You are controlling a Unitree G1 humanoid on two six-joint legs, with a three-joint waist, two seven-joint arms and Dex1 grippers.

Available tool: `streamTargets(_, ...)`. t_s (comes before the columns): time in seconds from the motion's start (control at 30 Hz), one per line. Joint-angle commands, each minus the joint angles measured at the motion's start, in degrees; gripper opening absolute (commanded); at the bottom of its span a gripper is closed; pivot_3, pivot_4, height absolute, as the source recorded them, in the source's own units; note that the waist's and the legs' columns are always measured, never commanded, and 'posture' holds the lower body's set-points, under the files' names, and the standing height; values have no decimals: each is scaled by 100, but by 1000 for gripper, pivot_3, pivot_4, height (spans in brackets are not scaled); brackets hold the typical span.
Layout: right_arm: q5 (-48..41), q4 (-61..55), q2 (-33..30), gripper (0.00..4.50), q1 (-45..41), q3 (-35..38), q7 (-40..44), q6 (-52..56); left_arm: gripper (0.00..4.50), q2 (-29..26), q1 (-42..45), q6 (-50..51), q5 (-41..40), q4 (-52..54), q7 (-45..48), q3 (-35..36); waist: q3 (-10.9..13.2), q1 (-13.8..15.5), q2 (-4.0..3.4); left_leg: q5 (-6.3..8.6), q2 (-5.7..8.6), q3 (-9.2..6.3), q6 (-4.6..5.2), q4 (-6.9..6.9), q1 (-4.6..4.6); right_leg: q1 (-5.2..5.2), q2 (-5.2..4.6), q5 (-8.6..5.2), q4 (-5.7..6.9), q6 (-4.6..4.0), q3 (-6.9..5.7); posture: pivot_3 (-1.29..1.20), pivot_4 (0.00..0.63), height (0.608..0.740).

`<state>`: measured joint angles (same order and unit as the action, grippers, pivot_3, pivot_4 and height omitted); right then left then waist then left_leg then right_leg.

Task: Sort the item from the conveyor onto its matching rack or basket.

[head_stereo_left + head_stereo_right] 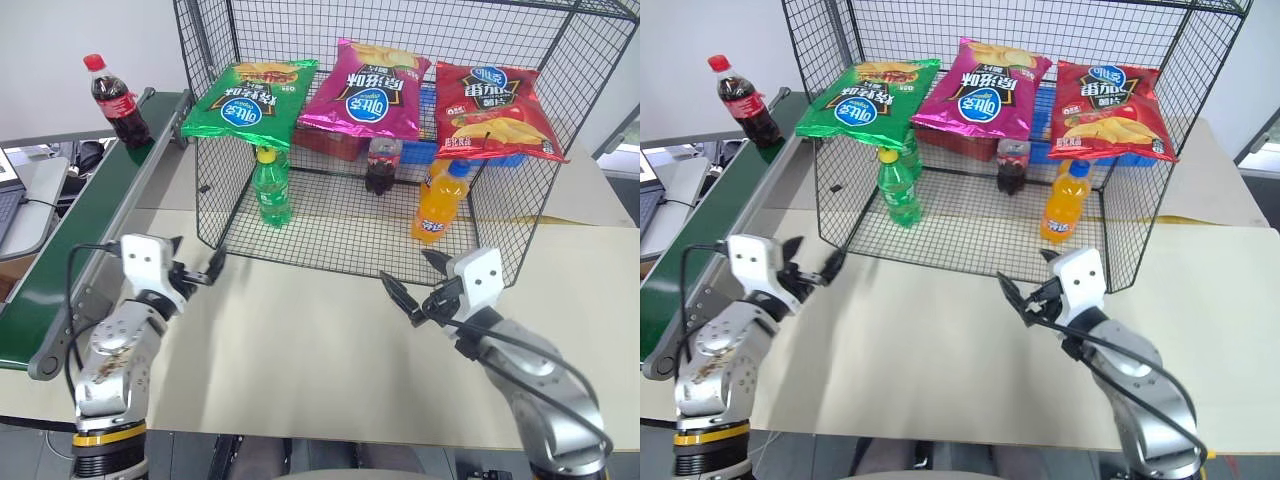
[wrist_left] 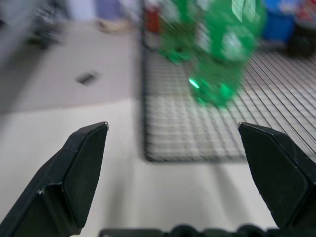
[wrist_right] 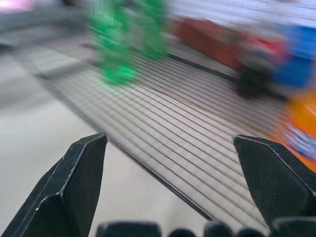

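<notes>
My left gripper grabs the bottle around its straighter red label band next, since the cola bottle's shoulder slopes in toward the red cap.
The item, a small cola bottle with a red cap, stands upright at the far end of the dark green conveyor on the left. The black wire-mesh cage stands on the table to the right of the belt. My left gripper hovers open and empty over the table, by the cage's near left corner, well short of the bottle. Its wrist view shows the fingers spread wide before the mesh. My right gripper is open and empty too, just in front of the cage's near right side, fingers apart.
Inside the cage stand two green soda bottles, another cola bottle and two orange soda bottles. Green, pink and red chip bags lie on its upper shelf. Bare beige table stretches between my arms.
</notes>
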<state>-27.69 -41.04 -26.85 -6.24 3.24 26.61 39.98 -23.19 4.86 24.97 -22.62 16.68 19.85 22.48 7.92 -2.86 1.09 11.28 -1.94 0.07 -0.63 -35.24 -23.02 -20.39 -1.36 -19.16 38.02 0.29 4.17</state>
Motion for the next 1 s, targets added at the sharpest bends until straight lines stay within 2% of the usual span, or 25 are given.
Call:
streamTargets(0.03, -1380, -64, -318, 4462, -1088, 329, 628, 663, 4500, -294, 166, 113, -338, 430, -270, 780, 3, 0, 5, 0, 0, -2, 0, -1, 3, 2, 0, 0, 2, 0, -2, 0, 150, 740)
streamTargets(0.13, -1905, 464, -467, 4462, -2193, 130, 1086, 952, 4500, -561, 157, 146, -389, 239, -375, 1257, 2, 40, 7, 2, 0, -11, 3, 2, 9, 10, 0, 0, -1, 0, -11, 0, 150, 740)
streamTargets(0.23, -2044, 1108, -427, 4462, -3198, -224, 1576, 984, 4500, -842, 95, 59, -392, -174, -336, 1669, 3, 26, 7, 3, 2, -6, 5, 1, 8, 7, -6, 1, -1, -2, -9, 0, 150, 740)
streamTargets(0.4, -2072, 1615, -129, 4462, -4068, -534, 1898, 921, 4500, -1184, 70, -97, -406, -618, -226, 2012, 3, 54, 9, 3, -1, -10, 5, 4, 10, 4, -15, 1, 2, -3, -20, 0, 150, 740)
streamTargets(0.63, -1860, 1784, 261, 4462, -4537, -717, 1971, 593, 4500, -1385, 128, -283, -450, -1203, 59, 2037, 3, 54, 9, 3, 2, -10, 5, 9, 8, -4, -82, 3, 6, -5, -43, 0, 150, 740)
streamTargets(1.0, -1882, 1679, 245, 4462, -4595, -659, 1885, 667, 4500, -1513, 414, -489, -426, -1788, 226, 1888, 2, 34, 11, 3, 1, -11, 5, 17, 8, -11, -109, 7, 6, -12, -86, 0, 150, 740)
